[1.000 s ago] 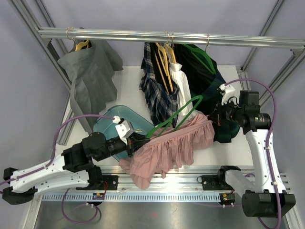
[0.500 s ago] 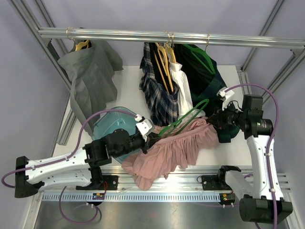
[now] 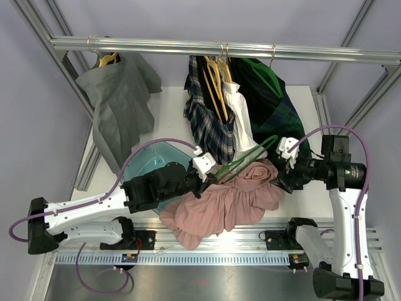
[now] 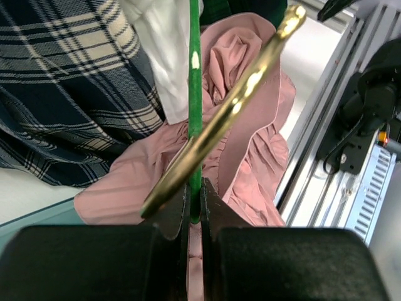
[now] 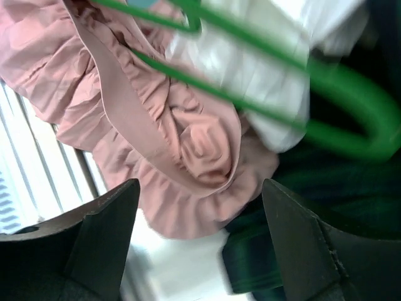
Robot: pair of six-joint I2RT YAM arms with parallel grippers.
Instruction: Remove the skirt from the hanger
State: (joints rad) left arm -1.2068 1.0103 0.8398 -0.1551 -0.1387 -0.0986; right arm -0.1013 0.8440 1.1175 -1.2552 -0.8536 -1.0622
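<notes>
My right gripper should grab the green hanger by its bare arm [image 3: 262, 147] next. Then my left gripper is free to remove the skirt [image 3: 232, 195].
The pink skirt [image 3: 232, 195] lies heaped on the table near the front edge, with its waistband [image 5: 125, 106] bunched up. A green hanger [image 3: 247, 157] slants over the skirt's top, and one end is still in the folds. My left gripper [image 3: 210, 174] is shut on the hanger's green bar [image 4: 195, 94], just under its gold hook [image 4: 238, 100]. The skirt [image 4: 250, 163] lies below that gripper [image 4: 195, 207]. My right gripper [image 3: 283, 166] stands open beside the skirt's right edge with nothing between its fingers [image 5: 106, 232]. The skirt [image 5: 163, 132] and hanger [image 5: 326, 81] lie beyond it [image 5: 200, 238].
A rail [image 3: 219, 47] at the back carries a grey garment [image 3: 119, 100], a navy plaid one [image 3: 207, 122], a white shirt [image 3: 238, 113] and a dark green plaid one [image 3: 279, 110]. A teal bin [image 3: 145, 164] sits behind the left arm. An aluminium frame [image 3: 219, 241] runs along the front.
My right gripper opened, let go of the skirt and moved a little toward the front. The skirt's right side fell into a heap. My left gripper carried the hanger rightward.
</notes>
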